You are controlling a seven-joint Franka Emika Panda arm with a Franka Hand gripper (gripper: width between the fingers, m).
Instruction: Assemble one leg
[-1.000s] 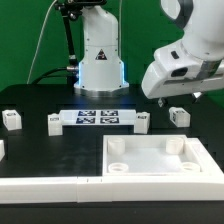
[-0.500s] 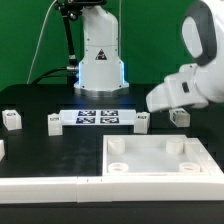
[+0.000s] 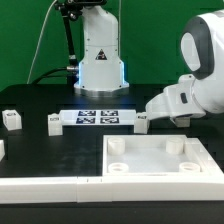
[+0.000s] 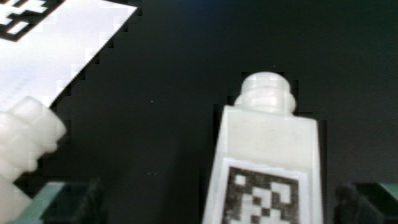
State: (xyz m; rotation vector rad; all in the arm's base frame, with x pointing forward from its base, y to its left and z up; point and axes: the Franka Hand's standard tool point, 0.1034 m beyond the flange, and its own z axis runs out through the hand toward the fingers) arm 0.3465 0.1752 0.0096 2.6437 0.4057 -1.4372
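Note:
My fingertips reach low over the black table, on either side of the tagged white leg (image 4: 263,160), so my gripper closes on the leg next.
In the wrist view a white leg (image 4: 267,150) with a black-and-white tag on its side lies on the black table. It sits between my open gripper (image 4: 217,205), with a gap to each dark finger (image 4: 64,200). In the exterior view my gripper (image 3: 182,120) is low over the table on the exterior view's right, and the arm hides this leg. A second leg (image 3: 142,122) lies beside the marker board (image 3: 98,117). It also shows in the wrist view (image 4: 27,135).
Two more legs (image 3: 12,120) (image 3: 54,122) lie on the exterior view's left. The large white tabletop panel (image 3: 160,170) lies in front. A white ledge (image 3: 40,186) runs along the front left. The robot base (image 3: 98,55) stands behind. The marker board's corner shows in the wrist view (image 4: 54,50).
The arm has come down. It now covers the right-hand leg that was visible before.

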